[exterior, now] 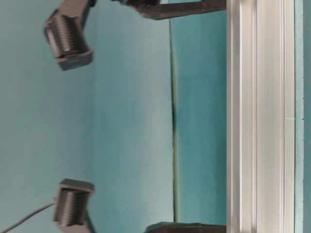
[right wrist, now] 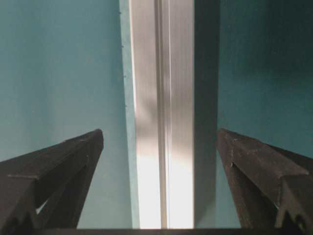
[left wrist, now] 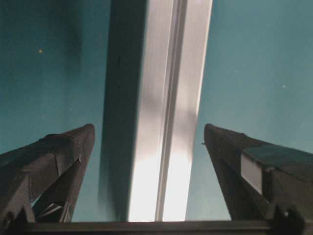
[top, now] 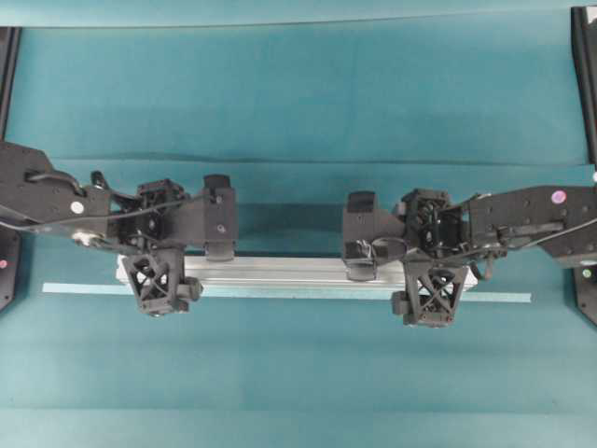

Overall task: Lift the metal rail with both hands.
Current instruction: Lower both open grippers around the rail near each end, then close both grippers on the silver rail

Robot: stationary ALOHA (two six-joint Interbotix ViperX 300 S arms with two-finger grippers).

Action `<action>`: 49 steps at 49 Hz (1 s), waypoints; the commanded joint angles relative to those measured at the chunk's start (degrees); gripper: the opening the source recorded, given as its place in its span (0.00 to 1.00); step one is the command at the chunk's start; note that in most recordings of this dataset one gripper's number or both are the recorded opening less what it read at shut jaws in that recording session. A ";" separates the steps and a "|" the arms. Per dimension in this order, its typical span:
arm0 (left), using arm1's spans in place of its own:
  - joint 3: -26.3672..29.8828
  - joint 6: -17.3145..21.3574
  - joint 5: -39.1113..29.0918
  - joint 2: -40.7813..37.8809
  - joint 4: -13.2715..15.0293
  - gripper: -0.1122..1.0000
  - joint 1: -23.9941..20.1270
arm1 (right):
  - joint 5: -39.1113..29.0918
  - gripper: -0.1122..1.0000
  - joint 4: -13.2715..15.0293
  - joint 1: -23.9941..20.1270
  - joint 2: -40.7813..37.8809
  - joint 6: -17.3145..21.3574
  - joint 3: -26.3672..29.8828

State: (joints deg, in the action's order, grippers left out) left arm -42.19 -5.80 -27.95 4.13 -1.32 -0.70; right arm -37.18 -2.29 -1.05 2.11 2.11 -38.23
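Note:
My left gripper's fingers are above the rail's sides in the left wrist view, so they would miss the rail if I closed them now. I need to lower my left gripper before closing.
The metal rail (top: 289, 271) is a long silver grooved bar lying crosswise on the teal cloth. It also shows in the table-level view (exterior: 260, 121). My left gripper (top: 157, 273) is open over the rail's left end. In the left wrist view the rail (left wrist: 168, 98) runs between the spread fingers of the left gripper (left wrist: 148, 128), with a gap on each side. My right gripper (top: 431, 277) is open over the right end. In the right wrist view the rail (right wrist: 164, 73) runs between the fingers of the right gripper (right wrist: 160, 131), untouched.
A thin pale tape strip (top: 84, 288) lies along the rail's near side and reaches past both ends. The teal cloth (top: 298, 103) has a fold line behind the arms. Black frame posts (top: 584, 75) stand at the side edges.

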 commanded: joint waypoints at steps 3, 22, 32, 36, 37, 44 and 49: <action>-0.62 0.09 2.72 -1.49 -0.26 0.99 0.09 | 2.20 0.96 -0.09 -0.26 -1.76 0.00 -0.44; -1.32 0.18 6.68 -5.19 -0.26 0.99 0.09 | 4.66 0.96 -0.09 -0.09 -5.10 -0.35 -0.53; -1.32 0.18 6.68 -5.54 -0.35 0.99 0.09 | 5.71 0.96 0.00 0.00 -5.54 -0.26 -0.62; -1.23 0.00 6.68 -5.54 -0.26 0.99 0.09 | 5.62 0.96 0.09 0.09 -5.54 -0.09 -0.70; -1.23 -0.09 6.68 -5.54 -0.26 0.99 0.09 | 5.62 0.96 0.09 0.18 -5.54 0.00 -0.70; -1.41 -0.26 6.15 -5.54 -0.26 0.94 0.09 | 5.01 0.84 0.09 0.35 -5.54 0.44 -0.79; -1.32 -0.18 5.80 -5.45 -0.26 0.75 0.18 | 4.04 0.60 0.09 0.35 -5.54 0.97 -0.70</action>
State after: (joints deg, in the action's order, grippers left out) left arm -43.77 -5.89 -22.06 -1.67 -1.32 -0.70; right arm -32.61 -2.29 -0.79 -2.99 2.37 -39.11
